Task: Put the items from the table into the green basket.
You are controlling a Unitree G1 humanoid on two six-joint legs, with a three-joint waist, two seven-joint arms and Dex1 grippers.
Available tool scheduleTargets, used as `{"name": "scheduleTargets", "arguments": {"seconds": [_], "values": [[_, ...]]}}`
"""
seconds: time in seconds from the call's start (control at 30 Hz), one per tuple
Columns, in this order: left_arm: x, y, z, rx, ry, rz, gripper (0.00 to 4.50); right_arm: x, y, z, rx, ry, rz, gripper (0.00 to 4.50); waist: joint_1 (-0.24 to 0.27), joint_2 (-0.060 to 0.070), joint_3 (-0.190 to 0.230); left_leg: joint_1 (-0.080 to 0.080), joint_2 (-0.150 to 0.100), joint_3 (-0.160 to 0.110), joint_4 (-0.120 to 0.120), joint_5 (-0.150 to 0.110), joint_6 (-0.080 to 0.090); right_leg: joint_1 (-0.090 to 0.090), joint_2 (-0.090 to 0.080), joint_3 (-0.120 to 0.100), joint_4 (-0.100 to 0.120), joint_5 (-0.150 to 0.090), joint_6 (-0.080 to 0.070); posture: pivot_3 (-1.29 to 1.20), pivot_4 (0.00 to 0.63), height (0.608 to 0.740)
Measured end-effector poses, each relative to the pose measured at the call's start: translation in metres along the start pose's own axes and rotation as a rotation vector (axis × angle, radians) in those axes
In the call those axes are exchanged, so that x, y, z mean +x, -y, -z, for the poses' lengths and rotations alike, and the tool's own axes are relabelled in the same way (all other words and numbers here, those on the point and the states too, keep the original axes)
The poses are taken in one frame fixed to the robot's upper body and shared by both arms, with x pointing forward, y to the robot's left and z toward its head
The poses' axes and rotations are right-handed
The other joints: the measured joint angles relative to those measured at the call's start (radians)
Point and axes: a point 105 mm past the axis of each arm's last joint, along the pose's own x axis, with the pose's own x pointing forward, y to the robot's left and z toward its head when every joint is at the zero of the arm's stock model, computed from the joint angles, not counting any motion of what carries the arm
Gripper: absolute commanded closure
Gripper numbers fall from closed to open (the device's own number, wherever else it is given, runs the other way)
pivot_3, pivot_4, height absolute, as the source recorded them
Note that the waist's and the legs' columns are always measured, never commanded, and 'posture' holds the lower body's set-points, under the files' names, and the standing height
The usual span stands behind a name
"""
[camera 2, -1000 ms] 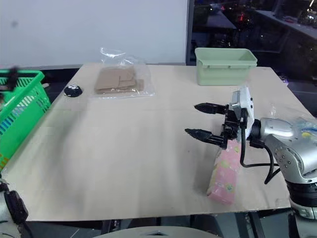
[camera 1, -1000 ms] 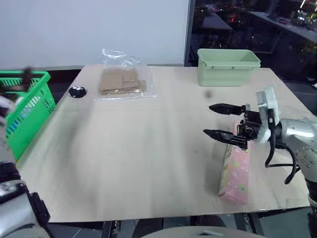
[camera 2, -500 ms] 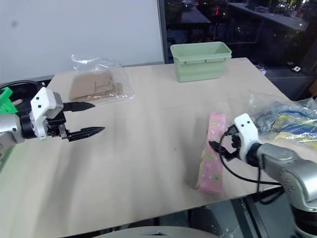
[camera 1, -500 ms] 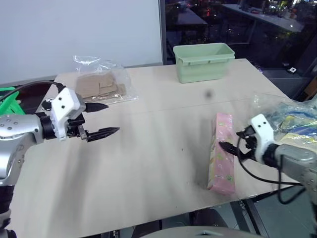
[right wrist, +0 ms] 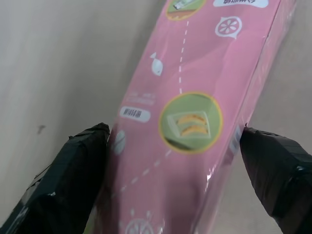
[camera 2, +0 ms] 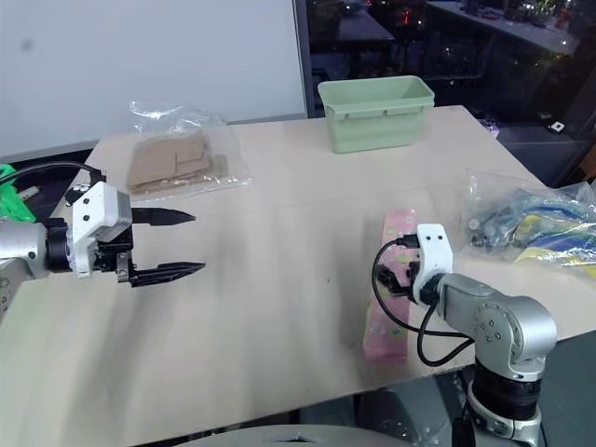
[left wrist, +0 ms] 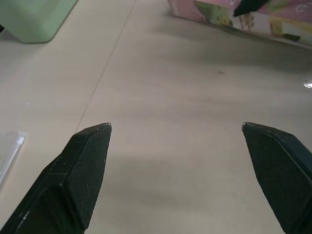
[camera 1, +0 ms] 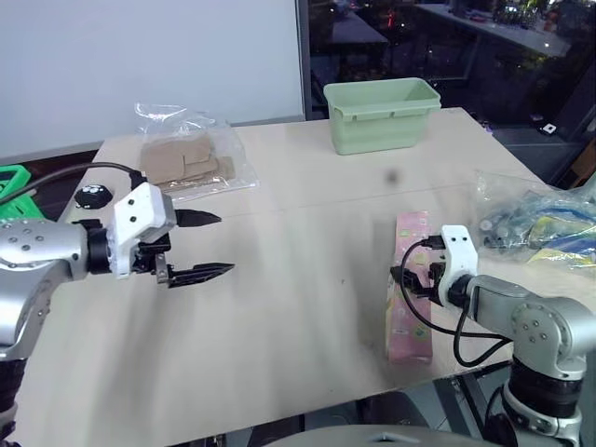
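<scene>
The robot's right gripper needs to close on the pink carton [camera 1: 411, 321] now, as its black fingers are beside both long sides of the carton.
The long pink carton [camera 1: 411, 321] lies on the beige table [camera 1: 298, 317] near its front right. My right gripper [right wrist: 174, 129] points down at the carton's middle, open, one black finger [right wrist: 83, 161] along each long side. My left gripper [camera 1: 225, 244] hovers open and empty above the table's left half, pointing toward the carton. A clear bag of brown goods [camera 1: 186, 163] rests at the back left, and a clear bag of mixed goods [camera 1: 535, 223] at the right edge. A sliver of the green basket [camera 2: 7, 184] shows past the table's left edge.
A pale mint-green solid-walled tub [camera 1: 382, 114] stands at the back of the table, right of centre. A small black round object [camera 1: 93, 196] sits near the left edge, beside the brown bag. Bare tabletop stretches between my two grippers.
The camera has swung right. My left gripper came in from the basket side over the table. My right gripper tipped down and sank, so its fingers straddle the pink carton.
</scene>
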Motion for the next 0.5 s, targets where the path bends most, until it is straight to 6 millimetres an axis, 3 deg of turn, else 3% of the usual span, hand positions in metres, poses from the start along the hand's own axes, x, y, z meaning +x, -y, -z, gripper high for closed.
{"name": "scheduleTargets", "arguments": {"seconds": [0.07,0.27,0.37,0.5], "values": [[0.0,0.001,-0.001,0.002,0.009,-0.002,0.0,0.002,0.003,0.002,-0.001,-0.019,0.012,0.79,0.001,0.0,0.0,0.0,0.0,0.0,0.0,0.0,0.0,0.0,0.0,0.0,0.0,0.0,0.0,-0.03,0.001,0.74],[0.002,0.001,-0.001,-0.008,0.025,-0.009,0.0,0.002,0.003,-0.001,-0.007,-0.024,-0.004,3.12,-0.007,-0.002,-0.001,0.0,0.0,0.0,0.0,0.0,0.0,0.0,0.0,0.0,0.0,0.0,0.0,-0.04,0.0,0.74],[0.003,0.002,0.0,-0.04,0.051,-0.01,0.0,0.006,-0.014,-0.019,0.07,0.061,-0.112,3.12,-0.018,-0.002,-0.001,0.0,0.001,0.0,0.0,0.0,0.0,0.0,0.002,0.001,0.0,0.002,0.002,-0.04,0.0,0.74],[0.004,0.005,0.004,-0.114,0.104,-0.026,0.0,-0.001,-0.027,-0.049,-0.016,0.228,-0.229,3.12,-0.021,0.008,0.005,-0.003,0.001,0.0,0.0,0.0,0.0,-0.001,0.001,0.0,-0.001,0.002,0.003,-0.05,0.0,0.74]]}}
